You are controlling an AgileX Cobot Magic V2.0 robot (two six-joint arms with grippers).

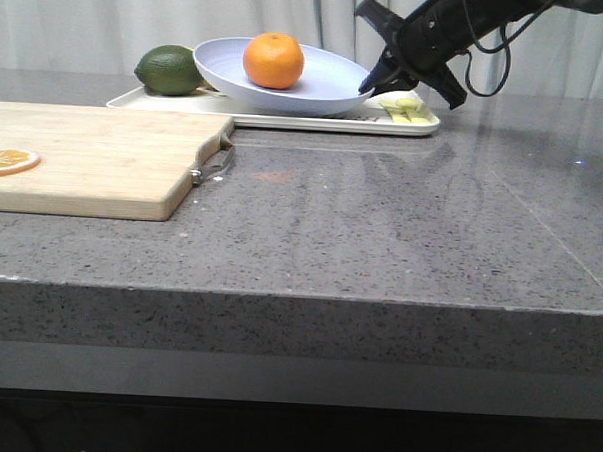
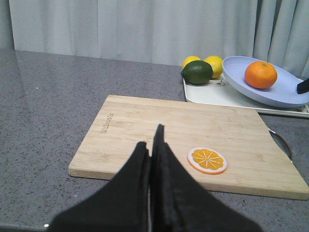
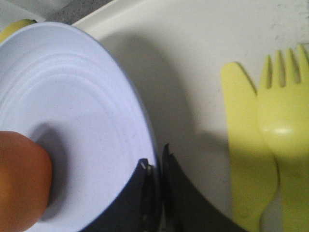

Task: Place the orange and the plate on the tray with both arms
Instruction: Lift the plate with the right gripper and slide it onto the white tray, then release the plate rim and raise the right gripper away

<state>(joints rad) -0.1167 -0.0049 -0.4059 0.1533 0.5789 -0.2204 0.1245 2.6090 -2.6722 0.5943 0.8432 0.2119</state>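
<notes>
I need to open my right gripper now, because the plate's lower edge [image 1: 296, 112] is over the cream-white tray, inside the tray's rim. The plate would rest there.
The orange [image 1: 274, 61] sits in the lavender-blue plate [image 1: 318, 87], which is tilted over the cream-white tray [image 1: 286, 119] at the back of the counter. My right gripper [image 1: 373, 84] is shut on the plate's right rim, one finger inside and one outside [image 3: 157, 162]. In the right wrist view the plate [image 3: 72, 121] fills one side above the tray [image 3: 193, 72], with the orange [image 3: 19, 183] at the edge. My left gripper [image 2: 152, 140] is shut and empty, over the wooden board. The left wrist view also shows the orange [image 2: 260, 75], plate [image 2: 285, 94] and tray [image 2: 217, 94].
A wooden cutting board [image 1: 94, 162] with an orange slice [image 1: 6, 160] lies at front left. A green avocado [image 1: 170, 70] and two lemons [image 2: 203, 63] rest at the tray's left end. A yellow plastic knife [image 3: 244, 145] and fork [image 3: 285, 121] lie at its right end.
</notes>
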